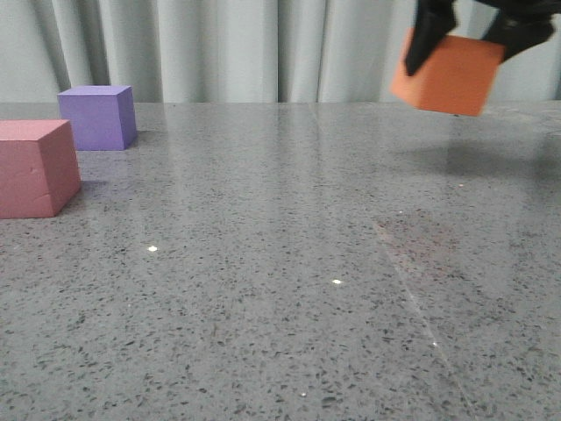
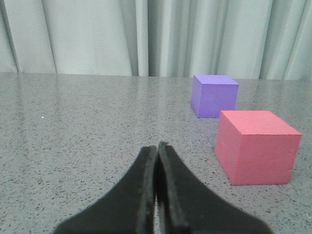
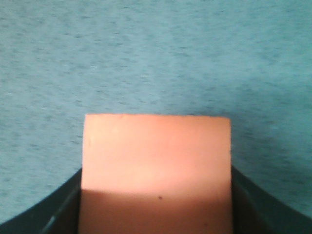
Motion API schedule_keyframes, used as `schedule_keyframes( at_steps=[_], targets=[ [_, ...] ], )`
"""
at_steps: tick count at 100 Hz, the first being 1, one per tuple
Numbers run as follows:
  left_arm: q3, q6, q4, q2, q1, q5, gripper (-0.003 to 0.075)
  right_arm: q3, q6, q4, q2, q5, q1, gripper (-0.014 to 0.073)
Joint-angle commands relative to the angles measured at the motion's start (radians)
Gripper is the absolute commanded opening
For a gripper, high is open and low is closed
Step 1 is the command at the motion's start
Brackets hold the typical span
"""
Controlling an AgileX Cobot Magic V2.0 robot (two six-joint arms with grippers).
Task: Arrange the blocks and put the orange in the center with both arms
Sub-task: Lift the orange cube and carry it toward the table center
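My right gripper should keep hold of the orange cube, carry it about 16 cm across toward the purple and red blocks and lower it about 5 cm before letting go. The cube is above the table, so it would fall if I opened now.
High over the table's far right hangs the orange cube, with my right gripper shut on it, one dark finger on each side. In the right wrist view the cube fills the space between the fingers of that gripper. On the table at the far left sits the pink-red cube, and the purple cube is just behind it. The gap between the purple cube and the pink-red cube is narrow. My left gripper is shut and empty, low over the table, short of the two cubes.
The grey speckled table stretches wide between the two left cubes and the raised orange cube. A pale pleated curtain hangs behind the table's far edge.
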Motion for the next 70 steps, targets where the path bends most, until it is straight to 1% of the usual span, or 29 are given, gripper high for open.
schedule_keyframes(
  at_steps=[1,24,35,51,63,70],
  targets=[
    [0.055,-0.002,-0.008,-0.032,0.002,-0.082,-0.0019,-0.055,0.066,0.005,-0.011,-0.068,0.047,0.0318],
    [0.055,-0.002,-0.008,-0.032,0.002,-0.082,-0.0019,-0.128,0.206,-0.044,0.079,-0.069,0.150,0.0318],
    [0.055,-0.002,-0.008,-0.032,0.002,-0.082,-0.0019,-0.172,0.311,-0.129,0.126,-0.049,0.203,0.0318],
    [0.055,-0.002,-0.008,-0.032,0.002,-0.082,-0.0019,-0.245,0.487,-0.288,0.197,0.007,0.278,0.0318],
    [0.055,-0.002,-0.008,-0.032,0.002,-0.082,-0.0019,-0.302,0.564,-0.355,0.240,0.037,0.322,0.0318],
    [0.055,-0.002,-0.008,-0.032,0.002,-0.082,-0.0019,-0.328,0.586,-0.358,0.261,0.038,0.335,0.0318]
  ],
)
